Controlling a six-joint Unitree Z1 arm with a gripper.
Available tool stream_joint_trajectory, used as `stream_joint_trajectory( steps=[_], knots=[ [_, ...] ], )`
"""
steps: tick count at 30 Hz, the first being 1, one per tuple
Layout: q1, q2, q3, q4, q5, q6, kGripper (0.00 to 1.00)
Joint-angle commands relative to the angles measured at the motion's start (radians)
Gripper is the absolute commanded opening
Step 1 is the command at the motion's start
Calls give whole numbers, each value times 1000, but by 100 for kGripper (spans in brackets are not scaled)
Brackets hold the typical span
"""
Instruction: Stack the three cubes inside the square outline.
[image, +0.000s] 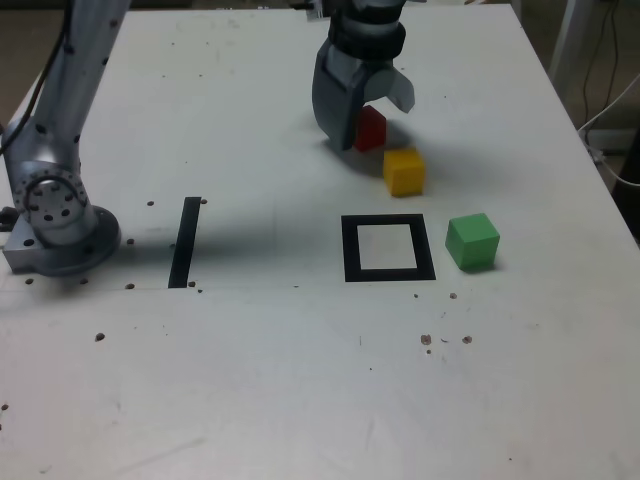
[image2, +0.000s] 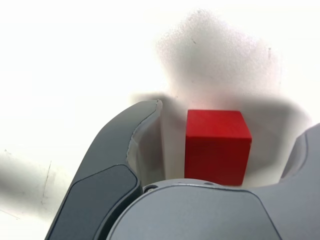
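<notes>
I next need my gripper on the red cube (image: 372, 128), by its opposite sides, to start the stack inside the square outline.
My gripper (image: 365, 118) is down at the table at the back, its jaws open and straddling the red cube (image: 372, 128). In the wrist view the red cube (image2: 217, 145) sits on the table between the two grey fingers (image2: 135, 130), with a visible gap on each side; the gripper (image2: 232, 122) does not touch it. The yellow cube (image: 404, 171) lies just in front of the red one, towards the exterior view's right. The green cube (image: 472, 241) rests beside the right edge of the square outline (image: 349, 250), whose white centre holds nothing.
A straight black tape strip (image: 185, 242) lies at the exterior view's left. The arm's metal base (image: 55, 215) stands at the table's left edge. Small dark specks dot the white tabletop (image: 300, 380).
</notes>
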Motion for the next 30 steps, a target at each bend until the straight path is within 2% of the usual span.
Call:
stream_joint_trajectory(
  steps=[1,9,21,26,30],
  knots=[
    [4,6,-14,5,7,-1,83],
    [7,12,-35,22,12,-10,64],
    [4,30,-63,27,-20,-10,56],
    [1,32,-75,33,-32,-12,49],
    [1,26,-86,38,-30,-20,37]
  ],
)
